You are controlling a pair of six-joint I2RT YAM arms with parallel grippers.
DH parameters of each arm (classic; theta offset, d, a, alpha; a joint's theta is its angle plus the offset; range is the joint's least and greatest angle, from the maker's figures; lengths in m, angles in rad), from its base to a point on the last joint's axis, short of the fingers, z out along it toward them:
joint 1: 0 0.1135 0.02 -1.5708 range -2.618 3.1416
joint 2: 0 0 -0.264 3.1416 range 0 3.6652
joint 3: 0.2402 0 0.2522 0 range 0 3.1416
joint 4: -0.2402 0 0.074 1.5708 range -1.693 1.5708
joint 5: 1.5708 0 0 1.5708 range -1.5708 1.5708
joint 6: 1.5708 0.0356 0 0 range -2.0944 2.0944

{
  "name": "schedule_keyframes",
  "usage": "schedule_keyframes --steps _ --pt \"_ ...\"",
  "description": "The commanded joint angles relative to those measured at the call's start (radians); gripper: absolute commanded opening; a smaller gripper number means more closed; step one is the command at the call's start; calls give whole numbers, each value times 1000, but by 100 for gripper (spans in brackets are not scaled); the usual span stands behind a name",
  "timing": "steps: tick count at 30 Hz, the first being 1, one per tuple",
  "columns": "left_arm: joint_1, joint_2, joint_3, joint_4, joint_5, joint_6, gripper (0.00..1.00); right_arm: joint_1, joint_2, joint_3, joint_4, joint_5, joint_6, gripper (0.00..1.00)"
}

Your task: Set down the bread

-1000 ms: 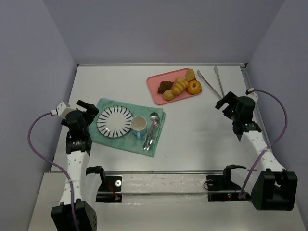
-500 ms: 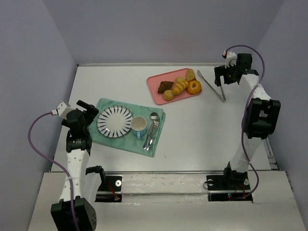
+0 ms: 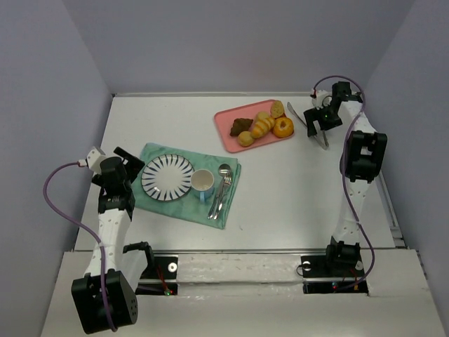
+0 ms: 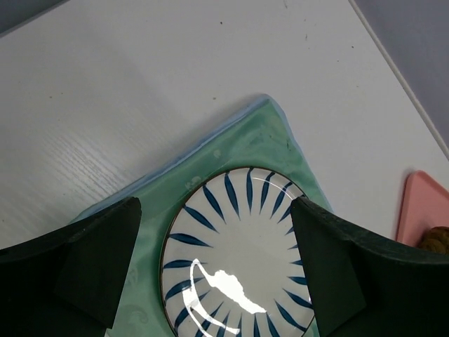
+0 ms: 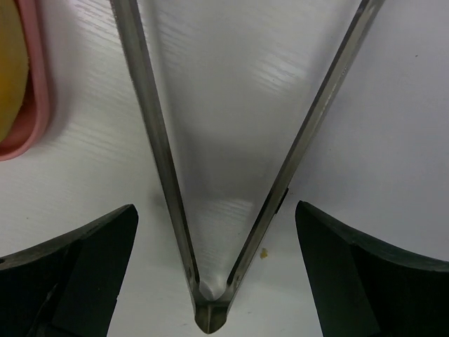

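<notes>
My right gripper's fingers are above the arms of the tongs, so my right gripper has to come down first and then close on the tongs.
The bread (image 3: 263,126), an elongated golden ridged roll, lies on the pink tray (image 3: 228,131) at the back of the table among other pastries. Metal tongs (image 3: 323,137) lie on the table right of the tray; in the right wrist view their hinge (image 5: 210,312) sits between my fingers. My right gripper (image 3: 317,120) is open, low over the tongs, its fingers on either side of the hinge end without touching. My left gripper (image 3: 131,163) is open and empty, beside the striped plate (image 3: 167,177); that plate also shows in the left wrist view (image 4: 238,260).
The plate, a cup (image 3: 203,182) and a spoon and fork (image 3: 221,188) rest on a green cloth (image 3: 224,203). The tray also holds a brown pastry (image 3: 241,126), pale buns (image 3: 245,139) and an orange ring doughnut (image 3: 283,127). The tray's edge shows in the right wrist view (image 5: 31,105).
My right arm swung from the right middle of the table to the back right, then lowered its open gripper over the tongs. The left arm barely moved.
</notes>
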State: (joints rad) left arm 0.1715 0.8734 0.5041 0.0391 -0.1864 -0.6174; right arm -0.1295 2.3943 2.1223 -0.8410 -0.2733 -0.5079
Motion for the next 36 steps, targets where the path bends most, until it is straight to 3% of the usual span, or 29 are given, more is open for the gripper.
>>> schedule_keyframes --steps 1,10,15,16,18,22,26,31,36 --pt "-3 -16 48 21 -36 8 99 2 51 76 -52 80 51 100" --pt "-1 -50 42 18 -56 5 99 2 189 168 -58 109 114 97" --pt "-1 -50 48 16 -62 7 99 2 178 168 -41 89 127 72" --pt "-1 -50 50 15 -64 8 99 2 164 138 -20 83 129 58" --pt "-1 -53 50 12 -65 8 99 2 110 94 9 49 121 39" --pt "-1 -60 42 13 -62 5 99 2 7 7 71 22 149 26" --pt "-1 -65 37 16 -47 8 99 2 -113 -67 181 118 276 8" --pt "-1 -74 31 21 -13 16 99 2 -311 -240 279 207 454 7" --pt "-1 -100 14 31 18 15 99 11 -593 -473 345 77 588 7"
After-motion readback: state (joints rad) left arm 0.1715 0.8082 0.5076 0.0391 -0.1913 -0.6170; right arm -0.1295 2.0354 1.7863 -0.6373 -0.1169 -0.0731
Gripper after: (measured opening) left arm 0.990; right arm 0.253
